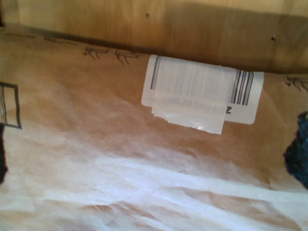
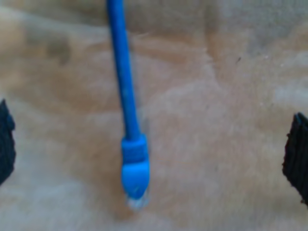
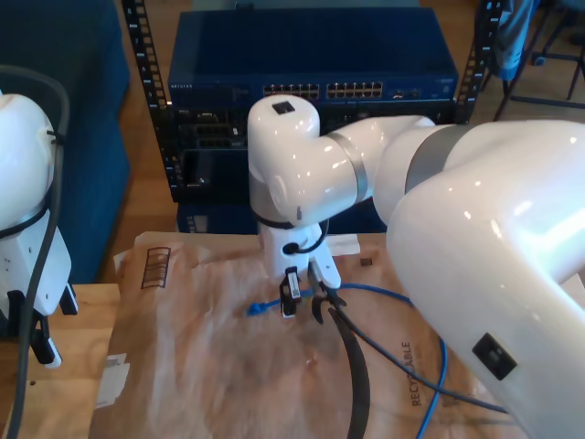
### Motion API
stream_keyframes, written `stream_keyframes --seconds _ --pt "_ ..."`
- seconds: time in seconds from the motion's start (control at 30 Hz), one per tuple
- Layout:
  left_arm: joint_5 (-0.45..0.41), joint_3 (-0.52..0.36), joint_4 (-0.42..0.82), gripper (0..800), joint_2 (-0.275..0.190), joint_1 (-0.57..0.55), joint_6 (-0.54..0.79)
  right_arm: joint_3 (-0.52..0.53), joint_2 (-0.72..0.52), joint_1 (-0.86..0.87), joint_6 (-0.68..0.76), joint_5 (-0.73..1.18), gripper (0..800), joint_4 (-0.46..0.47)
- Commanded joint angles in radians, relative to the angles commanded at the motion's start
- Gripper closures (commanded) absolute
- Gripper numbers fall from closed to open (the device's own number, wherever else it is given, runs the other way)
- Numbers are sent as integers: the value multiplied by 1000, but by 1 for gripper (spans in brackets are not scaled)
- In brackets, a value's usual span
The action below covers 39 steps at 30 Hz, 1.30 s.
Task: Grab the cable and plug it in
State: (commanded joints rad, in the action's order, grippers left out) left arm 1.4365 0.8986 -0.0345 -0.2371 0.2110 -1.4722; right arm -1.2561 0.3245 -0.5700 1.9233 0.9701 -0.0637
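The blue cable (image 3: 393,294) trails slack in a curve over the paper, so my gripper should next grip its stiff booted plug (image 3: 260,309) to plug it in.
The bright blue cable (image 2: 126,96) lies on brown paper, and its blue-booted clear plug (image 2: 134,173) sits between the wide-apart dark fingers (image 2: 296,156) of my second gripper (image 2: 150,151), which is open and not touching it. In the exterior view my second gripper (image 3: 306,304) hangs just above the paper. The plug (image 3: 259,307) pokes out toward that view's left and the cable (image 3: 393,294) trails off to its right. My first gripper (image 1: 151,154) is open over bare paper near a white barcode label (image 1: 202,94). It hangs at the exterior view's left (image 3: 43,346).
A blue network switch (image 3: 320,90) with rows of ports stands in a rack behind the table. A thin black robot cable (image 3: 352,366) runs over the brown paper (image 3: 210,366). The wooden table edge (image 1: 192,33) borders the paper, and a white label (image 3: 111,382) lies at the paper's edge on the exterior view's left.
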Motion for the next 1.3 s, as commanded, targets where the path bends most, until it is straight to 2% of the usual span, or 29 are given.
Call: stream_keyframes --seconds 0.23,0.67,0.83,0.97,1.07,1.1,1.3 --pt "0 0 0 0 0 2 0 2 -2 -2 46 -32 14 0" --pt "0 -6 0 0 0 2 2 -2 40 -37 48 -58 31 2" --pt "0 -2 0 0 0 2 2 -2 57 -37 48 -80 120 2" --pt "0 -8 0 0 0 2 3 -2 83 -37 48 -81 145 3" --pt "-2 -11 0 0 0 2 5 -2 92 -37 48 -117 198 5" --pt "-2 -11 0 0 0 2 5 0 92 -37 48 -146 236 5" --pt "-3 -9 2 0 0 2 6 -3 94 -40 48 -163 263 3"
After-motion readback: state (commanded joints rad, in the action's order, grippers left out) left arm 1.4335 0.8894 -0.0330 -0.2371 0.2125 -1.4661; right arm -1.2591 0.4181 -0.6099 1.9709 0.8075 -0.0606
